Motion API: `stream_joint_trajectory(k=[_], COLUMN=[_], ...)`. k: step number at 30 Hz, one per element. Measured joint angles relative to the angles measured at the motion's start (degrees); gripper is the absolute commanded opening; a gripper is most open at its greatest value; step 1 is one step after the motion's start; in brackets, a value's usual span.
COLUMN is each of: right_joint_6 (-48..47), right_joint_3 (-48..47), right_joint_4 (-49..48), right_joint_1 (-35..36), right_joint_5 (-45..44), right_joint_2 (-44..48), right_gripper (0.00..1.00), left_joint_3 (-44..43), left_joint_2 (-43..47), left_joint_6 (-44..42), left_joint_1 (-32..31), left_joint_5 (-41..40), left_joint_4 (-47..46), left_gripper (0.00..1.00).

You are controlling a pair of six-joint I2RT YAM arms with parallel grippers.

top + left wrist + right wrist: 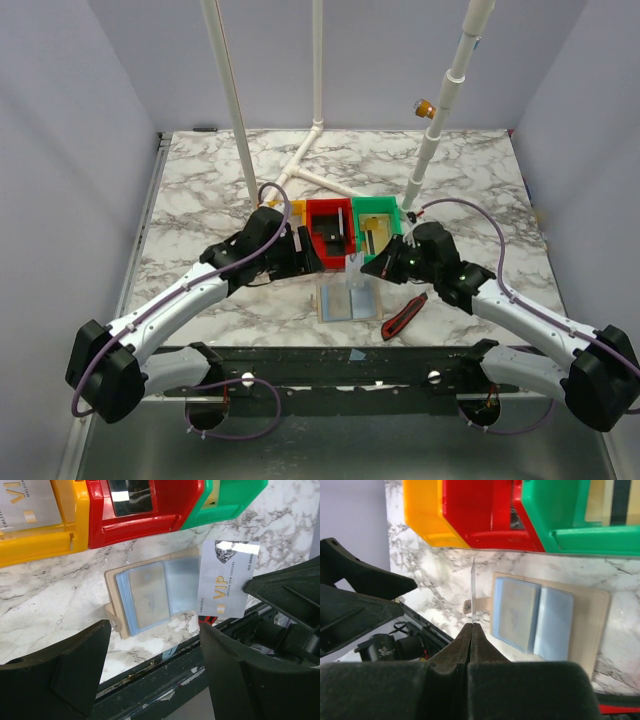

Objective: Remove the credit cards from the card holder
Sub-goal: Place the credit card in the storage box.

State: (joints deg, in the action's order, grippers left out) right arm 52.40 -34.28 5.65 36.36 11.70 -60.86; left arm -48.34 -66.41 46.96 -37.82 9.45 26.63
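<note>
I need to sort the silver credit card into the yellow bin, so next I should take hold of the card with my left gripper by its free edge (349, 269) (202, 582).
The card holder (348, 297) lies open on the marble, tan with blue-grey pockets; it also shows in the left wrist view (150, 595) and the right wrist view (550, 617). My right gripper (472, 628) is shut on a silver credit card with gold "VIP" lettering (225, 577), seen edge-on in its own view (473, 590). It holds the card upright above the table, beside the holder's edge. My left gripper (155, 675) is open and empty, hovering near the holder's back left. In the top view both grippers, left (305, 250) and right (366, 262), sit just behind the holder.
Yellow (45, 535), red (150, 515) and green (230, 500) bins stand in a row behind the holder. Each has a card inside: yellow (25, 502), red (130, 492), green (610, 500). A red-and-black tool (405, 315) lies right of the holder. The table's front edge (165, 680) is close.
</note>
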Motion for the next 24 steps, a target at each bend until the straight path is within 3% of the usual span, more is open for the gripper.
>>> stream_joint_trajectory(k=[11,24], right_joint_6=[1.09,6.60], right_joint_3=[-5.03,-7.89], right_joint_4=[-1.25,-9.97], right_joint_1=[0.00,0.00], right_joint_5=[4.55,14.62], right_joint_2=[-2.84,-6.97], right_gripper=[0.01,0.00], left_joint_3=[5.29,9.20], left_joint_2=[4.48,6.16], left_joint_6=[1.81,7.65], left_joint_1=[3.26,6.80], left_joint_5=[8.79,18.75], left_joint_4=[-7.34,-19.02], left_gripper=[0.73,0.69])
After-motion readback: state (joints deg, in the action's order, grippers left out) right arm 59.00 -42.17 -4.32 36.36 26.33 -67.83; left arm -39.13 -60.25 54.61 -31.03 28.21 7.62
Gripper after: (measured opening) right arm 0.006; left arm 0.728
